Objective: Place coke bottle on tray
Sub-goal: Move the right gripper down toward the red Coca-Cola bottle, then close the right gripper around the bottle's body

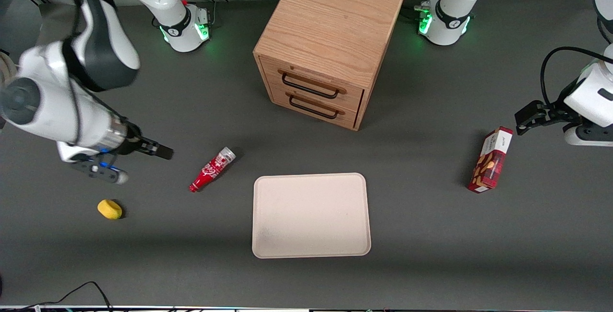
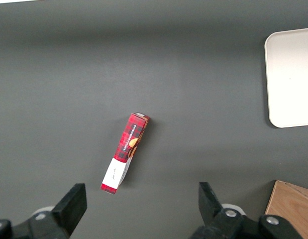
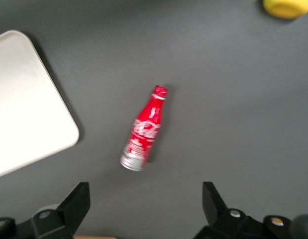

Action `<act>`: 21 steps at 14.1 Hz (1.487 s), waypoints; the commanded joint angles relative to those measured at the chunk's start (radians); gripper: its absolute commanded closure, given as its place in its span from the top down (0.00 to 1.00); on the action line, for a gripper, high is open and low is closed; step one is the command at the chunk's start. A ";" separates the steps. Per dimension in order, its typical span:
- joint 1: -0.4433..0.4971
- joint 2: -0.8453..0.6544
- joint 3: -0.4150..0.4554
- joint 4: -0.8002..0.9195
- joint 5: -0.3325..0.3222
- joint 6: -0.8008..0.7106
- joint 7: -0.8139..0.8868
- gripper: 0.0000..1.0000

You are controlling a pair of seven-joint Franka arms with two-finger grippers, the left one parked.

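I need to grab the coke bottle by its labeled middle (image 1: 213, 168) with my right gripper next, so I can place it on the tray (image 1: 311, 215).
The coke bottle (image 1: 212, 168) lies on its side on the dark table, red cap pointing toward the front camera, silver base toward the cabinet. It also shows in the right wrist view (image 3: 145, 129). The cream-beige tray (image 1: 311, 215) lies flat and bare beside the bottle, a little nearer the front camera; its corner shows in the right wrist view (image 3: 24, 99). My right gripper (image 1: 160, 150) hovers above the table, a short way from the bottle toward the working arm's end. It is open and empty (image 3: 145, 204), with its fingers wide apart and the bottle apart from them.
A wooden drawer cabinet (image 1: 330, 48) stands farther from the front camera than the tray. A yellow lemon-like object (image 1: 109, 209) lies near the working arm's end. A red-and-white snack box (image 1: 491, 160) lies toward the parked arm's end.
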 commanded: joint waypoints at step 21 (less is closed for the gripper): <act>0.055 0.322 -0.006 -0.213 -0.098 0.481 0.482 0.10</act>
